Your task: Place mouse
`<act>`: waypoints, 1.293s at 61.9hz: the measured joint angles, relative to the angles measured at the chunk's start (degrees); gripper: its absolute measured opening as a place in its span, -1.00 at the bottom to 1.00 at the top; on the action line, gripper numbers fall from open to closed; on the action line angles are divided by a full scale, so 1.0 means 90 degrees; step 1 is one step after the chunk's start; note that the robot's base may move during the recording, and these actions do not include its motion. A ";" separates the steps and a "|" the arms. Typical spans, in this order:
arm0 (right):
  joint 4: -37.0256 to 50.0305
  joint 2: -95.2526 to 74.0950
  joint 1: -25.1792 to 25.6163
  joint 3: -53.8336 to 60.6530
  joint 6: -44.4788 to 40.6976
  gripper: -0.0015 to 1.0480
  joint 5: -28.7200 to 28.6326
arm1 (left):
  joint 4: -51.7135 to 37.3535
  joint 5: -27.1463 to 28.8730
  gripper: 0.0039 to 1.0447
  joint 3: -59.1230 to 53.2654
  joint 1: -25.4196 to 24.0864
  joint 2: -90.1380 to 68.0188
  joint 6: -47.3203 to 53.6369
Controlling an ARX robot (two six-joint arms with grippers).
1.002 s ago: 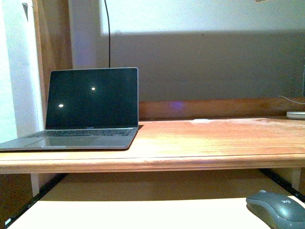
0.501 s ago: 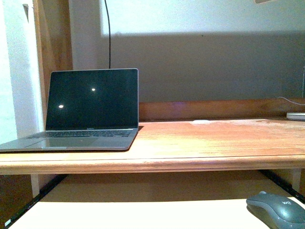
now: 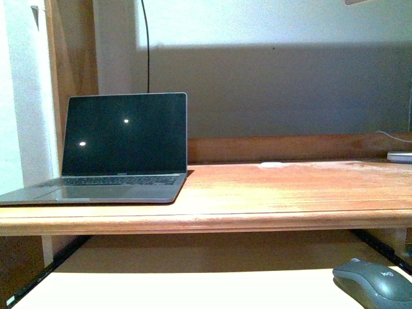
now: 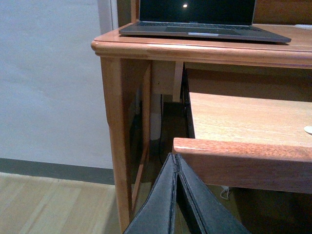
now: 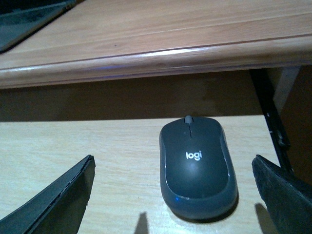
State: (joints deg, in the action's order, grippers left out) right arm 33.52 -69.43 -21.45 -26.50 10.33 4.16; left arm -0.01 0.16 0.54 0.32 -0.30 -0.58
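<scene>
My right gripper should next grab the long sides of the mouse (image 3: 376,283) to put the mouse on the wooden desk top (image 3: 277,192).
The mouse (image 3: 376,283) (image 5: 197,165), dark grey with a white logo, lies on the pale pull-out shelf (image 3: 193,290) under the desk, at the lower right in the front view. My right gripper (image 5: 175,195) is open, its two fingers spread wide to either side of the mouse without touching it. My left gripper (image 4: 175,158) is shut with nothing in it, hanging below the front edge of the pull-out shelf (image 4: 243,156) near the desk's left leg. Neither gripper shows in the front view.
An open laptop (image 3: 116,151) with a dark screen stands on the wooden desk top (image 3: 290,187) at the left. A white object with a cable (image 3: 399,156) lies at the far right of the desk. A black slide rail (image 5: 270,122) runs beside the mouse.
</scene>
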 joint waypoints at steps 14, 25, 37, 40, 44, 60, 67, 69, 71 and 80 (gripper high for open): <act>0.0000 -0.0908 0.0019 -0.0651 -0.0566 0.86 0.0039 | 0.0000 0.0000 -0.95 0.0000 -0.0002 0.0000 0.0000; -0.0095 -0.1081 0.0114 -0.0869 -0.0908 0.86 0.0041 | 0.0000 0.0000 -0.82 0.0000 -0.0002 0.0000 -0.0002; -0.0359 -0.1224 0.0206 -0.0954 -0.1134 0.86 -0.0017 | 0.0000 0.0000 -0.25 0.0000 -0.0002 0.0000 -0.0002; -0.0440 -0.1234 0.0206 -0.0962 -0.1146 0.86 -0.0051 | 0.0000 0.0000 -0.11 0.0000 -0.0002 0.0000 -0.0002; -0.0539 -0.1236 0.0202 -0.0971 -0.1161 0.86 -0.0117 | 0.0000 0.0002 0.09 0.0000 -0.0002 0.0000 -0.0002; -0.0622 -0.1292 0.0017 -0.0998 -0.1258 0.86 -0.0199 | 0.0000 0.0002 0.88 0.0000 -0.0002 0.0000 0.0010; -0.0585 -0.1460 -0.0046 -0.1064 -0.1258 0.86 -0.0180 | 0.0000 0.0002 0.85 0.0000 -0.0002 0.0000 0.0010; -0.0563 -0.1501 -0.0051 -0.1076 -0.1258 0.86 -0.0163 | 0.0000 0.0000 0.86 0.0000 -0.0002 0.0000 0.0010; -0.0534 -0.1569 -0.0061 -0.1103 -0.1258 0.86 -0.0126 | 0.0000 0.0000 0.86 0.0000 -0.0002 0.0000 0.0010; -0.0418 -0.1877 -0.0092 -0.1222 -0.1258 0.86 0.0010 | 0.0000 0.0000 0.86 0.0000 -0.0002 0.0000 0.0010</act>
State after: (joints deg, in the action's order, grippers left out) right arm 29.76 -86.32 -22.28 -37.50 -0.99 4.25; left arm -0.01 0.16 0.54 0.30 -0.30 -0.49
